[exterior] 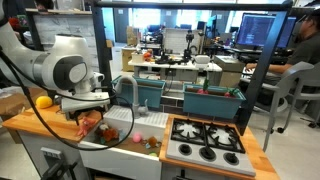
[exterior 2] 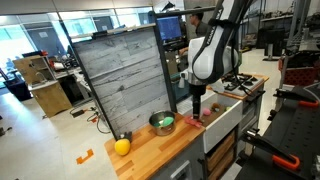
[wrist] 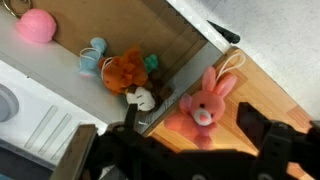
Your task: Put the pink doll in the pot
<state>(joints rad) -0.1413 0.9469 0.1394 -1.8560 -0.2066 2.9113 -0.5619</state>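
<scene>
The pink doll (exterior: 87, 125) would stay lying on the wooden counter if the robot lifted its gripper now, because the dark fingers are wide apart on either side of the doll.
The pink doll (wrist: 203, 103) is a pink bunny lying on the wooden counter at the sink's edge; it also shows in both exterior views (exterior: 90, 123) (exterior 2: 193, 120). My gripper (wrist: 193, 128) is open just above it, one dark finger on each side, not closed on it. It also shows in both exterior views (exterior: 88, 110) (exterior 2: 197, 106). The grey metal pot (exterior 2: 162, 124) stands on the counter a short way from the doll, with something green inside. The pot is out of the wrist view.
A yellow-orange ball (exterior 2: 122, 146) (exterior: 43, 101) lies on the counter beyond the pot. In the white sink (wrist: 60, 100) lie an orange toy (wrist: 125, 70), a pale blue toy (wrist: 92, 55) and a pink ball (wrist: 37, 25). A tall wooden panel (exterior 2: 120, 80) stands behind the counter. A stove (exterior: 205, 140) lies past the sink.
</scene>
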